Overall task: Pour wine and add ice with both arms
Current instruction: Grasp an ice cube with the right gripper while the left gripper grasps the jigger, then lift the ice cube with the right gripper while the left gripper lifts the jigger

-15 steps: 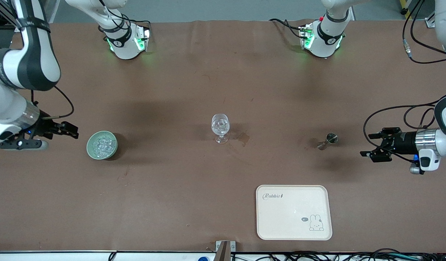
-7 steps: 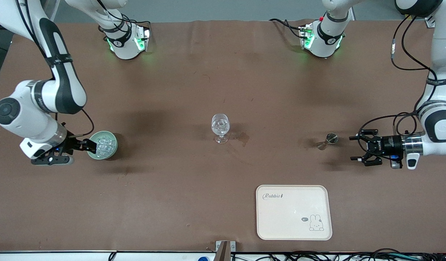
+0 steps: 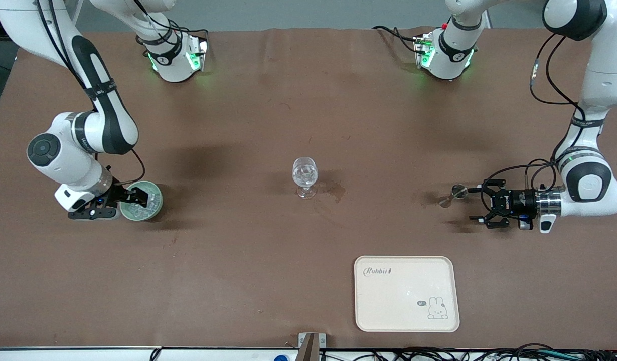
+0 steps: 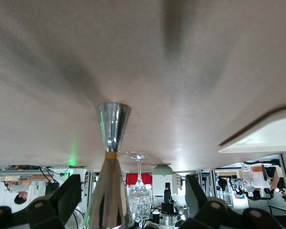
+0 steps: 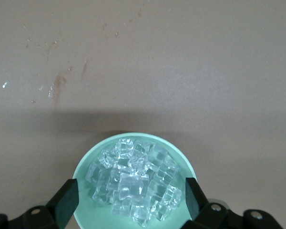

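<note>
A clear cube has flat sides. My right gripper needs to grab it by those flat sides next, to add ice to the stemmed glass [image 3: 305,176].
The ice [image 5: 133,183] is a heap of clear cubes in a pale green bowl [image 5: 83,210] at the right arm's end of the table. My right gripper [image 5: 129,191] is open, its fingers on either side of the heap; it shows at the bowl's [image 3: 157,196] edge in the front view [image 3: 130,200]. A metal jigger [image 3: 454,193] stands toward the left arm's end. My left gripper [image 3: 478,201] is open and level with it, just short of it. In the left wrist view [image 4: 132,191] the jigger [image 4: 112,157] stands between the fingers. The stemmed glass [image 3: 305,176] stands mid-table.
A cream rabbit tray [image 3: 407,293] lies nearer to the front camera, between the glass and the jigger. A dark stain [image 3: 336,190] marks the table beside the glass. The glass [image 4: 139,202] shows past the jigger in the left wrist view.
Both arms have swung in from the table's ends. The right gripper has come over the bowl; the left gripper has closed in on the jigger. Both stay open.
</note>
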Motion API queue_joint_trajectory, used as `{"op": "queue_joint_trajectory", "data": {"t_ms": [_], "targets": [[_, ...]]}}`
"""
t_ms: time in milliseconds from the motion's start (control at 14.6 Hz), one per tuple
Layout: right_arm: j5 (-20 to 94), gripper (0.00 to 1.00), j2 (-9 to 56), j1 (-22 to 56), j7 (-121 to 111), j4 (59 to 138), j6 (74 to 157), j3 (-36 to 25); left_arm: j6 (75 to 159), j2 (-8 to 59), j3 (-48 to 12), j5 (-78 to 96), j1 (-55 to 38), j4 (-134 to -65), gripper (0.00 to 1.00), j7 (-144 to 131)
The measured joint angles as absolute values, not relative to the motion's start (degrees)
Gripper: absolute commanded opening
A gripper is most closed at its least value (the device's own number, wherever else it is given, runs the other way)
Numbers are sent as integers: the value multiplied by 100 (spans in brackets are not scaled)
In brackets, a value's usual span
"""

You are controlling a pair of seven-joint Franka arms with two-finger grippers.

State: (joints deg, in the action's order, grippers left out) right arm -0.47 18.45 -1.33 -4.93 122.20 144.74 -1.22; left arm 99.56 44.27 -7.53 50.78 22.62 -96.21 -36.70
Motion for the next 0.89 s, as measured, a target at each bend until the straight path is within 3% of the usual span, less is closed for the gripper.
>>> {"op": "queue_joint_trajectory", "data": {"t_ms": [411, 890], "targets": [[-47, 88, 2000, -133, -493, 12257, 14507, -122, 9870, 4673, -792, 5080, 2261, -9638, 94, -3616], [-46, 78, 2152, -133, -493, 12289, 14533, -122, 9816, 4726, -819, 5081, 2255, -9784, 81, -3386]]}}
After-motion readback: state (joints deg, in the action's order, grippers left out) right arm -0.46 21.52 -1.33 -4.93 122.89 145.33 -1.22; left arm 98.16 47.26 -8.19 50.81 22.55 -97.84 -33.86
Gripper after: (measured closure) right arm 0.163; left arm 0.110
